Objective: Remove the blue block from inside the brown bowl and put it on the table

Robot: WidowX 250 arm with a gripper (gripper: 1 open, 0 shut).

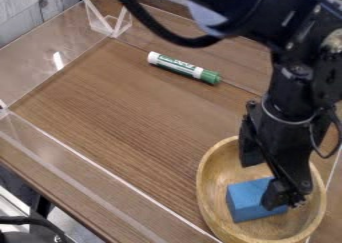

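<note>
Next, I should grip the blue block (pixel 251 201) by its opposite upright sides, so that I can empty the brown bowl (pixel 214 182).
The blue block (pixel 251 201) lies inside the brown bowl (pixel 214 182) at the lower right of the table (pixel 120 97). My gripper (pixel 271 177) points straight down into the bowl, open. One dark finger (pixel 285 194) stands just right of the block and the other finger (pixel 254 144) sits further back near the bowl's far rim. The block's right edge is partly hidden by the near finger; whether it touches, I cannot tell. Nothing is held.
A green-and-white marker pen (pixel 185 68) lies on the tabletop towards the back. Low clear acrylic walls (pixel 54 57) border the table on the left and at the back. The black arm (pixel 267 27) reaches down from the upper right.
</note>
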